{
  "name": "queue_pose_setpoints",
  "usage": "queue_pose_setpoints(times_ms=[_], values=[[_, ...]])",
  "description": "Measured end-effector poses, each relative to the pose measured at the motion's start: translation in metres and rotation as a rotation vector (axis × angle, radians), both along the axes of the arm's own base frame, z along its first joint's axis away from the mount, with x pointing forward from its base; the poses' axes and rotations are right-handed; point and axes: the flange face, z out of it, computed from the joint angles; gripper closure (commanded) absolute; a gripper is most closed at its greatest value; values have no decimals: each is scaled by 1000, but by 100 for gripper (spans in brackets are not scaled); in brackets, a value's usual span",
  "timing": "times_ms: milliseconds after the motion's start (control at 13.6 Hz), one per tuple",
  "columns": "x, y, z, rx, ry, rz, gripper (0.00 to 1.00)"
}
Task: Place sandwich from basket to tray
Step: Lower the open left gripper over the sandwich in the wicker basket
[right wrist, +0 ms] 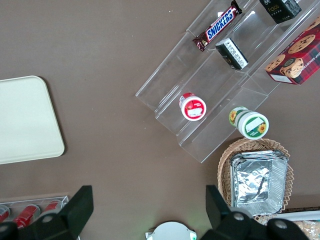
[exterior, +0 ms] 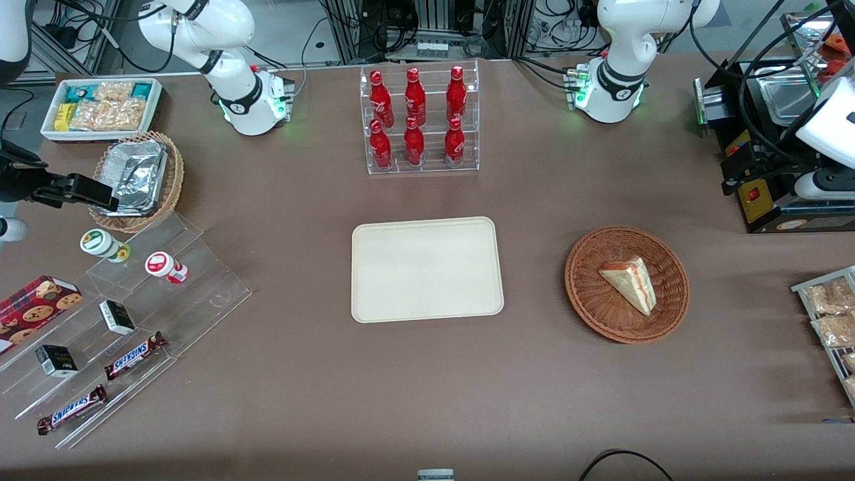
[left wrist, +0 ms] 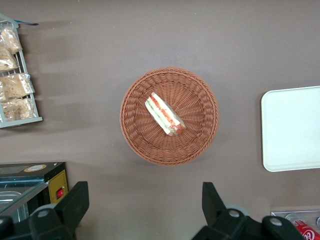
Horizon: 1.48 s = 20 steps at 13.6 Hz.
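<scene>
Next, the left gripper grabs the sandwich by its crinkled wrapped end (exterior: 638, 265), across the bread slices, to place it on the cream tray (exterior: 426, 269).
The sandwich (exterior: 629, 282), a pale wedge with red and green layers, lies in the round reddish-brown basket (exterior: 581, 294) toward the working arm's end of the table. The cream tray (exterior: 426, 269) lies flat beside the basket at the table's middle and holds nothing. In the left wrist view, my left gripper (left wrist: 145, 192) hangs high above the bare table beside the basket (left wrist: 200, 135), open and empty, with both dark fingers (left wrist: 75, 202) spread wide. The sandwich (left wrist: 165, 116) and a part of the tray (left wrist: 292, 130) show there too.
A clear rack of red bottles (exterior: 419, 120) stands farther from the front camera than the tray. A black appliance (exterior: 761, 200) and a rack of snack packets (exterior: 831, 321) sit at the working arm's end. Clear steps with snacks (exterior: 133, 314) and a tan foil basket (exterior: 137, 174) sit at the parked arm's end.
</scene>
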Motion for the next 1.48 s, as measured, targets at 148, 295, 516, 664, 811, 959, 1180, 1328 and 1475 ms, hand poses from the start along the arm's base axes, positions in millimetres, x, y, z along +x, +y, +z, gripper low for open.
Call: queue_pose_setpoints(times_ms=[148,295,516,664,811,959,1180,1328,1475], values=[[3,0,-5,-2,8,0,0],[5,0,-8,-3,14,0,0],[8,0,-16,-2,28,1,0],[16,-1,-37,-1,44,44,0],[26,-2,-83,-3,37,108,0],[29,-3,-137,-6,23,179,0],[24,-5,-203,-25,-36,333,0],[16,-7,-239,-45,-83,426,0],[4,-7,-271,-63,-114,496,0]])
